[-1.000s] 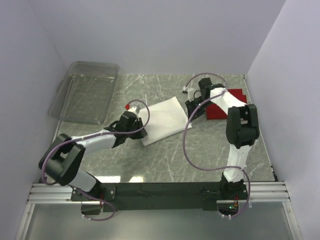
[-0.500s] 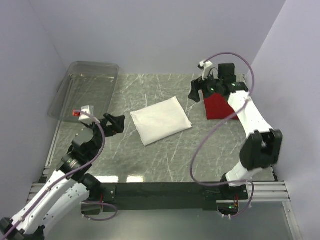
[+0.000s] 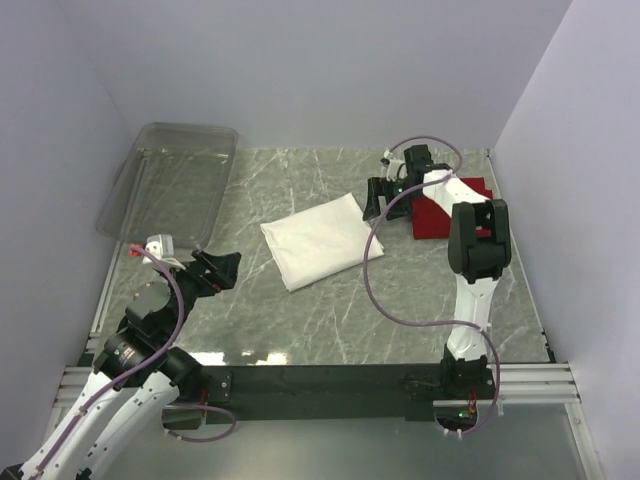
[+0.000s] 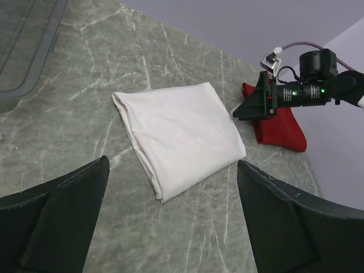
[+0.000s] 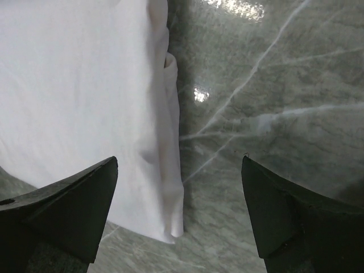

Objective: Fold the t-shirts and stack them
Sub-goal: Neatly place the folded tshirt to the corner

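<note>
I should next pinch the folded white t-shirt's edge facing the red t-shirt with my right gripper, to drag and stack it there.
The white t-shirt [image 3: 320,240] [image 4: 182,133] lies folded into a slanted rectangle in the middle of the table. The red t-shirt [image 3: 432,226] [image 4: 281,129] lies folded at the back right, partly under my right arm. My left gripper [image 3: 223,267] [image 4: 173,165] is open and empty, hanging a little to the near left of the white shirt. Over the white shirt's right edge [image 5: 165,142], my right gripper [image 3: 377,200] [image 5: 179,162] points down, open, with nothing between its fingers.
A clear plastic bin [image 3: 170,190] [image 4: 28,57] stands at the back left, empty as far as I can see. Walls close the table on the left, back and right. Purple cables loop off both wrists.
Both grippers have opened and let go of the white shirt. My left arm has drawn back to the near left. My right arm lifted a little, then returned to the shirt's right edge.
</note>
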Available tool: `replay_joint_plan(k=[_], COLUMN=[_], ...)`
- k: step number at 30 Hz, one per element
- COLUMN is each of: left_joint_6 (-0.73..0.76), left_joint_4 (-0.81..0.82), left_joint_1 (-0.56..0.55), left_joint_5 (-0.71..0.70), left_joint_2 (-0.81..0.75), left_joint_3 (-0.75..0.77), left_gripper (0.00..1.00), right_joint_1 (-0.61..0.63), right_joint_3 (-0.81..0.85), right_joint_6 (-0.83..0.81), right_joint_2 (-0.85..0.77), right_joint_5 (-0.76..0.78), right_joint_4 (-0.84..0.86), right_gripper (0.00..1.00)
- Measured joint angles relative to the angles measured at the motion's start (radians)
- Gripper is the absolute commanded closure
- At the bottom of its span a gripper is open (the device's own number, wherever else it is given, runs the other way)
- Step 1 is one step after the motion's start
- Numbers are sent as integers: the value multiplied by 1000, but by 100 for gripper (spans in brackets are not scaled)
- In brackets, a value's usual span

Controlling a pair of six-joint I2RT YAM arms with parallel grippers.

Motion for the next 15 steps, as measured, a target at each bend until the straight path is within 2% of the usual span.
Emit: replay_joint_plan(k=[15], left_joint_6=[-3], left_joint_4=[-10], left_joint_1=[0], left_joint_5=[13], left_joint_2=[-5], left_joint_3=[-11], left_gripper=[1], right_joint_1=[72], right_joint_3=[19], right_joint_6=[47], right_joint_2=[56], right_joint_5=[-51], right_joint_4=[-39], right_gripper=[16])
